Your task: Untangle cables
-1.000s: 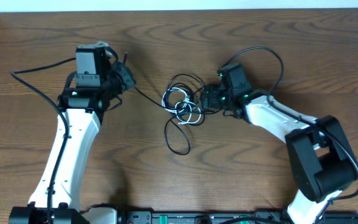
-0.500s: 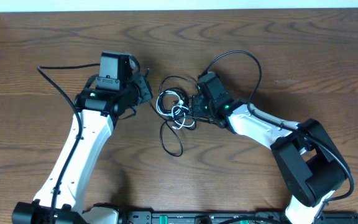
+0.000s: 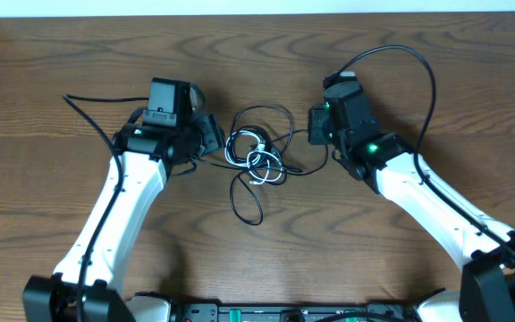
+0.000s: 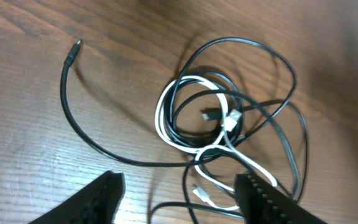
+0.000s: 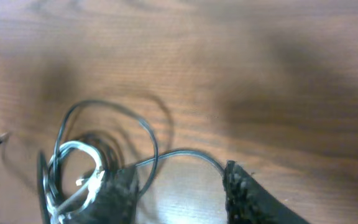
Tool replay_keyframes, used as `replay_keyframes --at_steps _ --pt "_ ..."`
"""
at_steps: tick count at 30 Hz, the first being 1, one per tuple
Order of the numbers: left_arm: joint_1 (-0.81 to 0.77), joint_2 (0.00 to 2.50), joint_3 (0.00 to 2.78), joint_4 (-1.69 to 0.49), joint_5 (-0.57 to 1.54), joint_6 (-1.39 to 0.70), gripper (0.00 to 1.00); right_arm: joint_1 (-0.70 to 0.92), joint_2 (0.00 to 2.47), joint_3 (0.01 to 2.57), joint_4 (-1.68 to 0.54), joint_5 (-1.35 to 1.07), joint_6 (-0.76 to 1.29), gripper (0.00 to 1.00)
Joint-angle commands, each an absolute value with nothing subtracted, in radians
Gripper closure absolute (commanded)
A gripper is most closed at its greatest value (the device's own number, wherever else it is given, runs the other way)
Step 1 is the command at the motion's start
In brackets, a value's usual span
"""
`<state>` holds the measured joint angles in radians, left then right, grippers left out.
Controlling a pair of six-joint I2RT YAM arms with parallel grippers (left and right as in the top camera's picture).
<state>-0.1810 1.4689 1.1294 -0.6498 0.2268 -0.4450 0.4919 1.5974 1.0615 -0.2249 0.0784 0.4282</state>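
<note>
The left gripper grips the black cords on its side of the tangle next, leaving the white plug [image 4: 201,193] free for untangling.
The cables [image 3: 257,156] lie as one tangle of thin black cords and one white cord at the table's middle, with a black loop [image 3: 249,201] trailing toward the front. My left gripper [image 3: 211,134] is just left of the tangle, open. In the left wrist view its gripper [image 4: 179,202] stands wide, with a black cord and the white plug [image 4: 201,193] on the wood between its fingers. The white cable [image 4: 163,112] coils through the black ones; a black plug end [image 4: 73,50] lies free. My right gripper [image 3: 316,125] is right of the tangle, open; a black cord [image 5: 185,152] arcs past its fingertips [image 5: 244,186].
The thick black wires of the arms [image 3: 83,107] loop over the table behind the right arm [image 3: 423,72] and left of the left arm. The table's far edge [image 3: 257,15] runs along the top. A dark rail [image 3: 266,313] lies along the front edge.
The left arm swung right to the tangle and its jaws opened. The right gripper closed at the tangle, then drew back right and opened. The tangle shifted slightly left.
</note>
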Motion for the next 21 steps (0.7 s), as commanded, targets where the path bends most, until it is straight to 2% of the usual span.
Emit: replay_keyframes --at_steps 1,8,16,21 --pt "-0.188 1.533 1.116 -0.599 0.220 -0.438 0.34 0.492 1.646 1.066 -0.221 -0.060 0.413 0.52" --pt "-0.232 1.700 1.116 -0.395 0.224 -0.392 0.32 0.477 1.656 1.066 -0.253 -0.006 0.410 0.46" --pt "-0.257 1.846 1.116 -0.334 0.215 -0.280 0.33 0.425 1.655 1.066 -0.337 -0.006 0.410 0.44" --pt "-0.257 1.924 1.116 -0.337 0.216 -0.255 0.46 0.425 1.655 1.066 -0.337 -0.006 0.410 0.43"
